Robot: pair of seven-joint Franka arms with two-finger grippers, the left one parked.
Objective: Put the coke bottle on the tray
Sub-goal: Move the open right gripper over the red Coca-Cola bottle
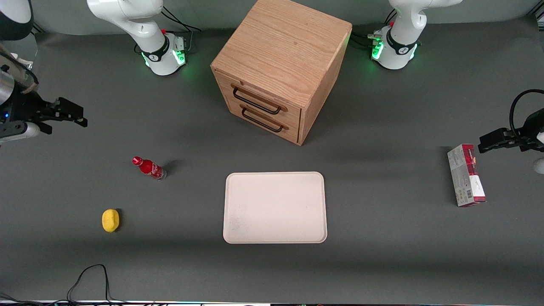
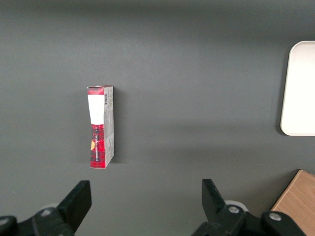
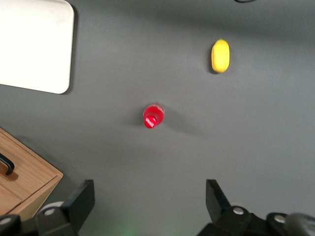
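My gripper will grab the coke bottle next by its cap (image 1: pixel 137 160), so it can put the bottle on the cream-white tray (image 1: pixel 275 207).
The coke bottle (image 1: pixel 149 168), small and red with a red cap, stands upright on the dark table, toward the working arm's end from the tray. The cream-white tray (image 1: pixel 275 207) lies flat and bare, nearer the front camera than the wooden cabinet. My gripper (image 1: pixel 70 114) is open and empty, high above the table at the working arm's end, well apart from the bottle. The right wrist view shows the bottle (image 3: pixel 153 116) from above, a corner of the tray (image 3: pixel 34 46) and my open gripper (image 3: pixel 150 199) with nothing between the fingers.
A wooden drawer cabinet (image 1: pixel 278 68) stands farther from the front camera than the tray. A yellow lemon (image 1: pixel 110 220) lies nearer the camera than the bottle. A red-and-grey carton (image 1: pixel 466 175) lies toward the parked arm's end. A black cable (image 1: pixel 91 278) loops at the table's front edge.
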